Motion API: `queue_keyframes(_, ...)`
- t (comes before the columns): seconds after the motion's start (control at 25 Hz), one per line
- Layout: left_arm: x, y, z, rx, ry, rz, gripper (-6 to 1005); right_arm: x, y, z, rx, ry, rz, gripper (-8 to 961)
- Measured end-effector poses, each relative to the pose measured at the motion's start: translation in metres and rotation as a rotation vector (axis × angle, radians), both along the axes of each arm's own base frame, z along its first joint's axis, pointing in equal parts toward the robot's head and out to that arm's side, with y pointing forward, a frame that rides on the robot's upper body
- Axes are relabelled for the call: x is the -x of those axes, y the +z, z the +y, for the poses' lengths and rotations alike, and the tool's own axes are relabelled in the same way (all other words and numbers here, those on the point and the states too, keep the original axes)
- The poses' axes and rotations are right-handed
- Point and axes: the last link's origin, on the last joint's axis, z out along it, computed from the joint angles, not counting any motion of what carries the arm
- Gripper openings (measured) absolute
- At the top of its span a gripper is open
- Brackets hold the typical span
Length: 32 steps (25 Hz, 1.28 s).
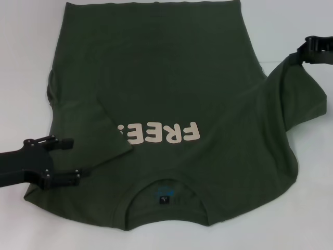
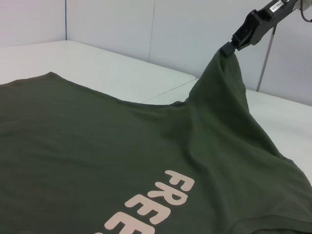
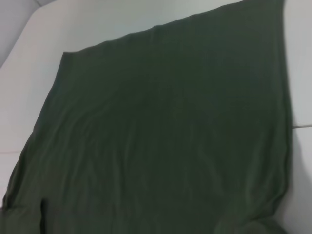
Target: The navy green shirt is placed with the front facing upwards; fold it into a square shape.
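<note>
The sleeve has its lower edge [image 1: 310, 117] hanging out over the white table, so it's too early to let go. My right gripper should keep holding the sleeve and first lower it about 8 cm while moving about 6 cm across, toward the shirt's chest [image 1: 229, 112].
The olive green shirt [image 1: 171, 78] lies spread front-up on the white table, collar nearest me, with its cream "FREE" lettering [image 1: 166, 134] upside-down. One sleeve [image 1: 99, 130] is folded inward over the chest and covers the end of the lettering. My left gripper [image 1: 75, 158] hovers open over the shirt's near-left shoulder, holding nothing. My right gripper [image 1: 297, 57] is shut on the tip of the other sleeve and holds it raised off the table. In the left wrist view that right gripper [image 2: 233, 45] pinches the lifted sleeve above the shirt [image 2: 97, 146]. The right wrist view shows the shirt's body [image 3: 161, 136], the edge of the folded sleeve and the table.
The white table [image 1: 21, 52] shows bare on both sides of the shirt. A small dark label with blue print [image 1: 165, 197] sits inside the collar. Pale walls [image 2: 170, 29] stand behind the table.
</note>
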Motion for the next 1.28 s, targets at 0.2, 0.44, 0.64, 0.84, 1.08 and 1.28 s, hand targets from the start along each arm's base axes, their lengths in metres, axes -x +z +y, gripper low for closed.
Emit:
queue_keyframes(0.2,0.000,0.000,0.000,0.001,0.001,-0.001,885,0.013,-0.010,0.001,0.046,0.021,-0.007,3)
queue_keyframes(0.44,0.001,-0.001,-0.001,0.003,0.003,-0.002,885,0.027,-0.025,0.006,0.080,0.028,-0.038,3)
queue_keyframes(0.64,0.001,-0.001,-0.001,0.002,0.005,-0.003,885,0.040,-0.044,0.010,0.101,0.056,-0.040,10)
queue_keyframes(0.84,0.001,-0.001,-0.001,0.004,0.005,-0.004,885,0.053,-0.061,0.016,0.111,0.075,-0.035,50)
queue_keyframes(1.08,0.001,-0.002,-0.002,0.005,0.007,-0.005,885,0.060,-0.072,0.018,0.124,0.084,-0.032,99)
queue_keyframes(1.28,0.002,-0.002,-0.003,0.006,0.009,-0.005,885,0.062,-0.076,0.016,0.135,0.100,-0.038,139)
